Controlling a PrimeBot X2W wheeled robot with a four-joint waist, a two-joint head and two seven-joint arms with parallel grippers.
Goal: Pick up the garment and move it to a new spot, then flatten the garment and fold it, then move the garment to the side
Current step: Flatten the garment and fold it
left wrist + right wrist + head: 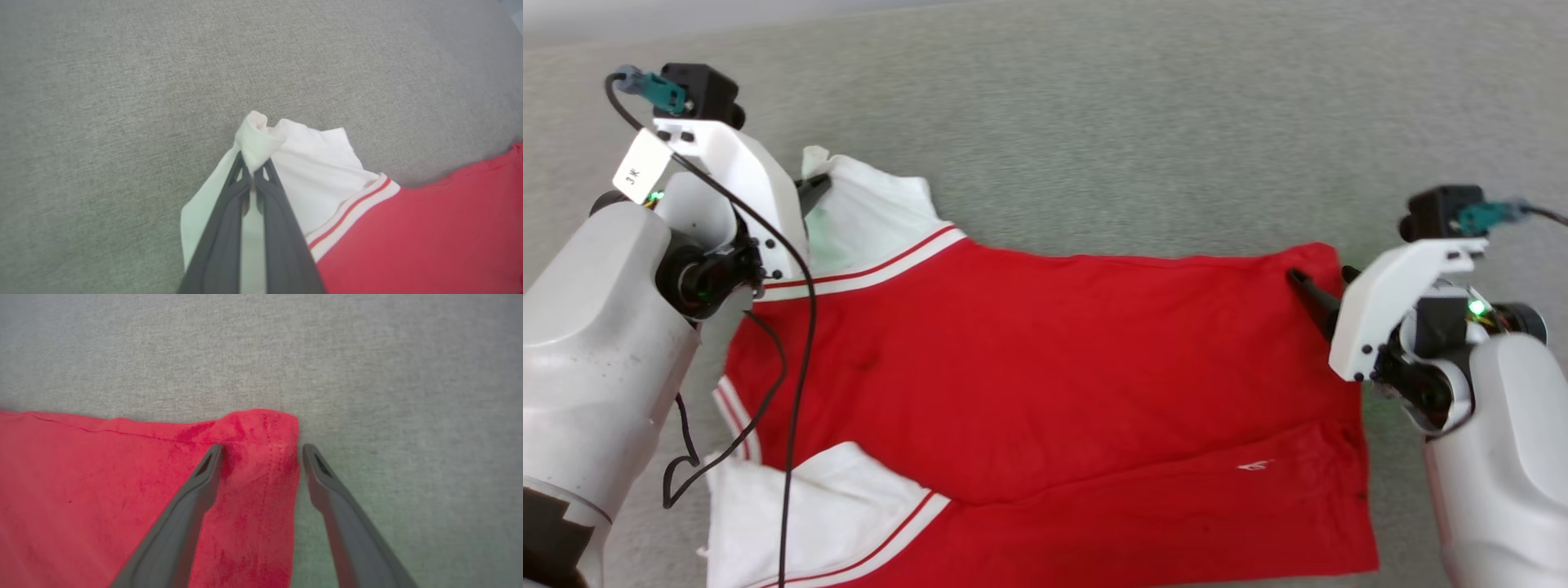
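I should next use my right gripper to take hold of the red jersey (1072, 363) by its hem corner (1318, 263), so that I can fold the garment.
The garment (1045, 367), a red jersey with white sleeves and striped trim, lies spread across the grey surface, its small white hem logo (1255, 465) near the right. At its far left corner my left gripper (818, 189) is shut on the tip of the white sleeve (261, 143), which bunches up between the dark fingers (229, 220). My right gripper (261, 451) stands open at the far right hem corner (265, 428): one finger rests on the red cloth, the other on the grey surface just past the edge.
Grey woven fabric surface (1143, 122) stretches beyond the garment on the far side and to both ends. A black cable (796, 351) hangs from my left wrist over the shirt's left side. The second white sleeve (800, 506) lies crumpled at the near left.
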